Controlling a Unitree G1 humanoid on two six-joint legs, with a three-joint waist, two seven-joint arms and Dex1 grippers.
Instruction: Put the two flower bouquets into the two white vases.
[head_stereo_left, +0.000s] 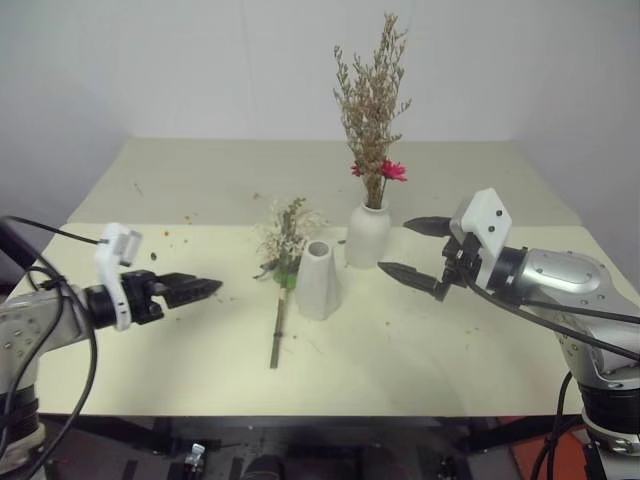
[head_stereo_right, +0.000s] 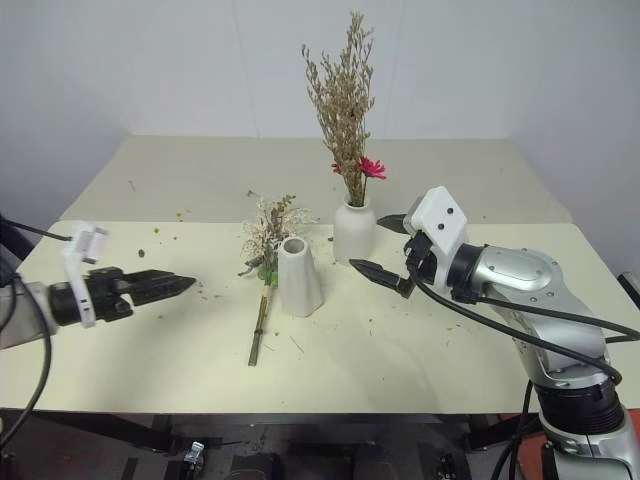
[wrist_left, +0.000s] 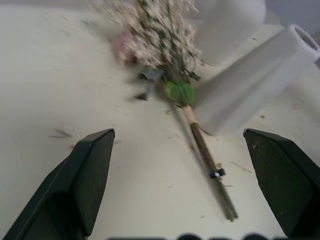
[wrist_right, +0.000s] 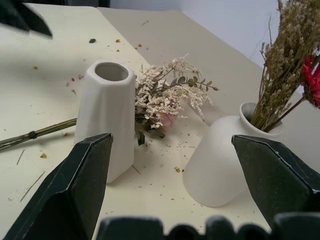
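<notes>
My left gripper will grab the cream bouquet by its wrapped stems, keeping the stem ends free to enter the tapered vase.
The tan-brown bouquet with magenta daisies stands upright in the squat round white vase. Just left of it the taller tapered white vase stands upright with nothing in its mouth. The cream bouquet with pink roses, green leaves and a tan tie lies flat on the table behind and left of the tapered vase, its stems pointing toward the front edge. My left gripper hovers open and holds nothing, left of the lying bouquet. My right gripper is open and holds nothing, just right of the squat vase.
Both vases stand near the middle of a cream table. Small dry petals and crumbs are scattered around them. The table's front edge runs below the lying stems, and a white wall rises behind it.
</notes>
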